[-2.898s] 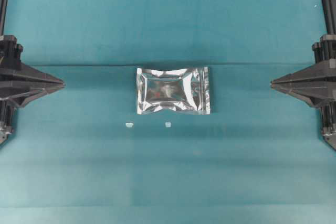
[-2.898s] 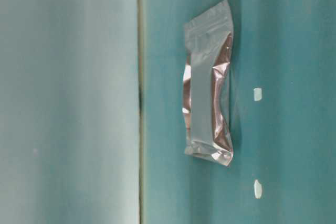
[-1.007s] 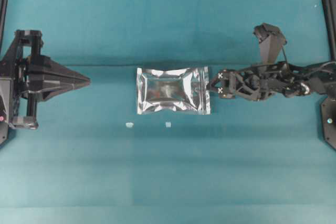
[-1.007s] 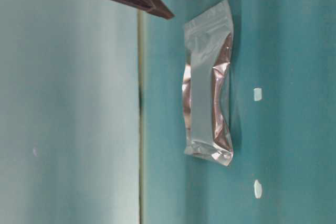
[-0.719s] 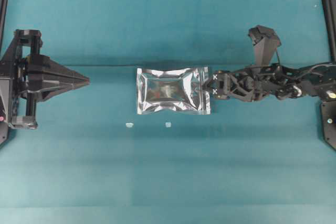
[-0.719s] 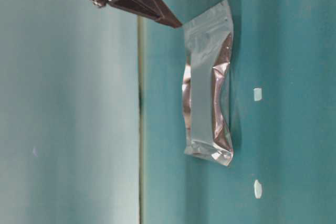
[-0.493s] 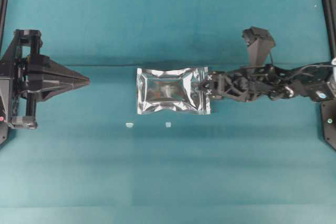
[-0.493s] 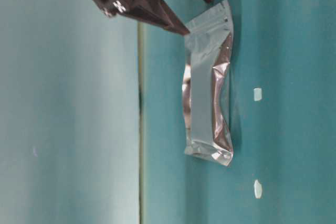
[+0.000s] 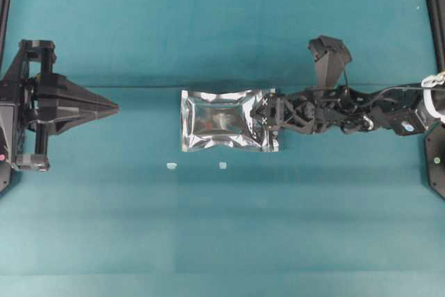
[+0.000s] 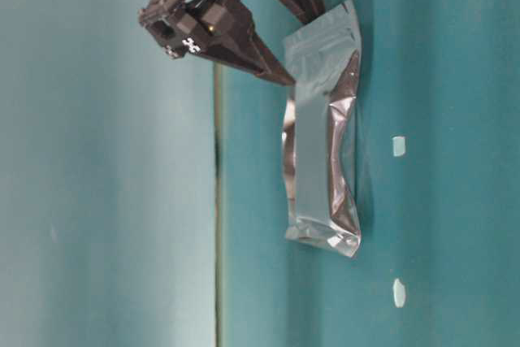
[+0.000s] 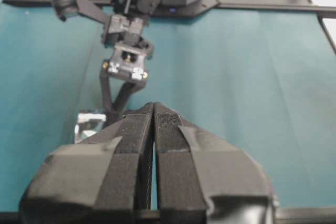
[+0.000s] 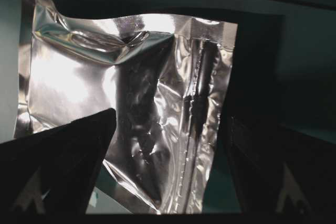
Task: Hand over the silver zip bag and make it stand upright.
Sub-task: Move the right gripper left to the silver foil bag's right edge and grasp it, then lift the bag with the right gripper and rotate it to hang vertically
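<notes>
My right gripper will next hand over the bag, and for that it will pick up the silver zip bag [image 9: 224, 119] by its sealed zip edge [image 9: 268, 120].
The silver zip bag [image 9: 224, 119] lies flat on the teal table, crinkled and shiny, and also shows in the table-level view [image 10: 321, 144] and the right wrist view [image 12: 131, 93]. My right gripper [image 9: 266, 117] is open, its jaws straddling the bag's right zip-side edge without closing on it [image 10: 305, 46] [image 12: 168, 129]. One finger [image 12: 73, 150] hangs over the foil; the other [image 12: 268, 161] is beyond the edge. My left gripper [image 9: 115, 108] is shut and empty at the far left, pointing toward the bag [image 11: 154, 107], which peeks out at its left [image 11: 88, 124].
Two tiny white bits [image 9: 171, 165] [image 9: 222, 165] lie just in front of the bag. A seam in the table cover [image 9: 139, 87] runs across behind the bag. Dark frame posts [image 9: 435, 5] stand at the far corners.
The right arm has reached leftward, bringing its open jaws from beside the bag to around its right edge. The left gripper and the bag have not moved.
</notes>
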{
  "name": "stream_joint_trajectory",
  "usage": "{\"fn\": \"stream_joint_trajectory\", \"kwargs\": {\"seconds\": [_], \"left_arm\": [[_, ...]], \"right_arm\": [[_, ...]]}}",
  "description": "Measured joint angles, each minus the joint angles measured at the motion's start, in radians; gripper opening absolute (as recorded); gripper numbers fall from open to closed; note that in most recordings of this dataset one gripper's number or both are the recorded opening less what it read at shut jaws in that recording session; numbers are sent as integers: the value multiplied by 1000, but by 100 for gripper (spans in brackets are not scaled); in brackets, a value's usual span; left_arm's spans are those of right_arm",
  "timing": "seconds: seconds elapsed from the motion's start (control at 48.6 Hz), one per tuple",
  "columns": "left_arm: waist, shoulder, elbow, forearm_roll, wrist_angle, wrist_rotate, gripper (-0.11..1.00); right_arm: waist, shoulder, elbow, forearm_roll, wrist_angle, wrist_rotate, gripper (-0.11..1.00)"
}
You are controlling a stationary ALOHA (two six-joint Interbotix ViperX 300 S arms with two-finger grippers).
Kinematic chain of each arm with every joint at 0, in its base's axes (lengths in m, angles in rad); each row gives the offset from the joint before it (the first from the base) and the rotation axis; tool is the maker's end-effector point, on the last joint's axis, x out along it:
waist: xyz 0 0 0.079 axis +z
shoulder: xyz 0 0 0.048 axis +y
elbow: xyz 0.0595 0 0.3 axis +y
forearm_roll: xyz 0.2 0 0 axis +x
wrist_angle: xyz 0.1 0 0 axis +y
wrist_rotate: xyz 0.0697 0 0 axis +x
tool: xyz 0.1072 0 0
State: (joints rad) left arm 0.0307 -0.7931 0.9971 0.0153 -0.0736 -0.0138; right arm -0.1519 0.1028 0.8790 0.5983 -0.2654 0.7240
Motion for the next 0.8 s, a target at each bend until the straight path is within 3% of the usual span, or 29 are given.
{"fn": "stream_joint_trajectory", "kwargs": {"seconds": [0.37, 0.473, 0.576, 0.699, 0.802], "left_arm": [[3, -8, -2, 0, -2, 3, -1], [3, -12, -2, 0, 0, 2, -1], [3, -15, -2, 0, 0, 0, -1], [5, -15, -2, 2, 0, 0, -1], [5, -17, 0, 2, 0, 0, -1]], "right_arm": [[20, 52, -43, 2, -17, 3, 90], [20, 54, -44, 5, -18, 3, 84], [17, 57, -41, 8, -11, 3, 66], [11, 49, -31, 14, 0, 3, 30], [12, 31, -29, 14, 3, 3, 7]]}}
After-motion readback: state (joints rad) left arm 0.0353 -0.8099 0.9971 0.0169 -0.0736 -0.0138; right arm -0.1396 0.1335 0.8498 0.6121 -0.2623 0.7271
